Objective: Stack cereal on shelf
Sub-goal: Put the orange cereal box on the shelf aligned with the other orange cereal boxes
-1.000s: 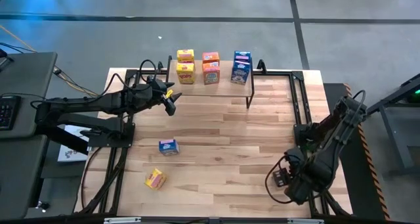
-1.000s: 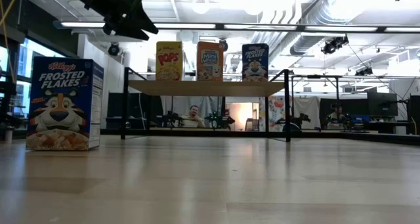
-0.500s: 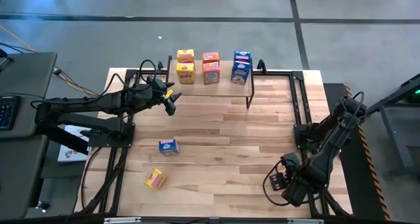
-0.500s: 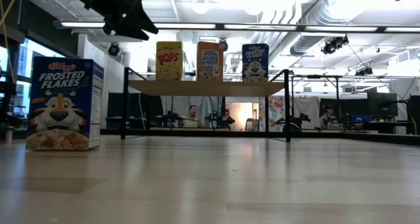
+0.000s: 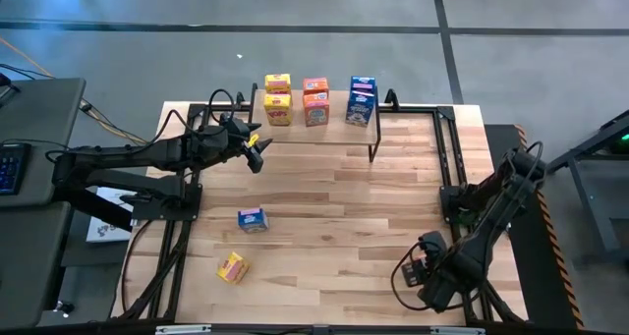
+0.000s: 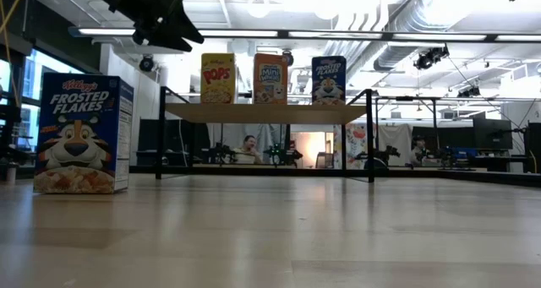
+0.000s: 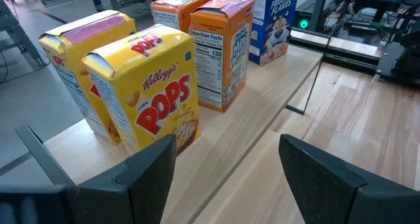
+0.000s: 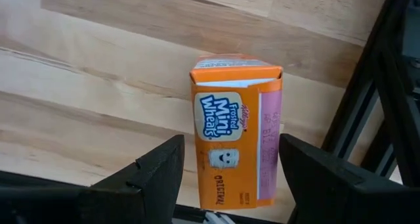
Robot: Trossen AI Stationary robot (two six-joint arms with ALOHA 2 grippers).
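The right gripper grabs the orange Mini Wheats box by its long sides near the ORIGINAL print next, to stack the box on the shelf.
On the shelf [image 5: 329,122] stand two yellow [image 5: 278,107], two orange [image 5: 316,108] and two blue [image 5: 361,105] cereal boxes, each pair one behind the other. My left gripper [image 7: 226,158] hangs open just off the shelf's left end, facing the yellow boxes [image 7: 157,86]. An orange cereal box [image 8: 236,132] stands upright on the table near the right frame rail. My right gripper [image 8: 231,165] points down over it, a finger on each side. In the high view my right gripper [image 5: 432,281] hides that box. A blue box [image 5: 252,219] and a yellow box [image 5: 233,267] rest on the table. My right gripper comes at the orange box from above, its fingers [image 8: 157,175] standing beside the box's two long sides [image 8: 197,158]. I cannot tell whether they touch it. The box stands upright on the table.
A black frame rail [image 8: 380,86] runs close beside the orange box along the table's right side. The shelf's thin black legs [image 5: 373,146] stand at the far middle. Bare wood [image 5: 344,217] lies between the two arms.
My right gripper has sunk toward the table and shifted slightly toward the near edge, still pointing down, its finger gap unchanged.
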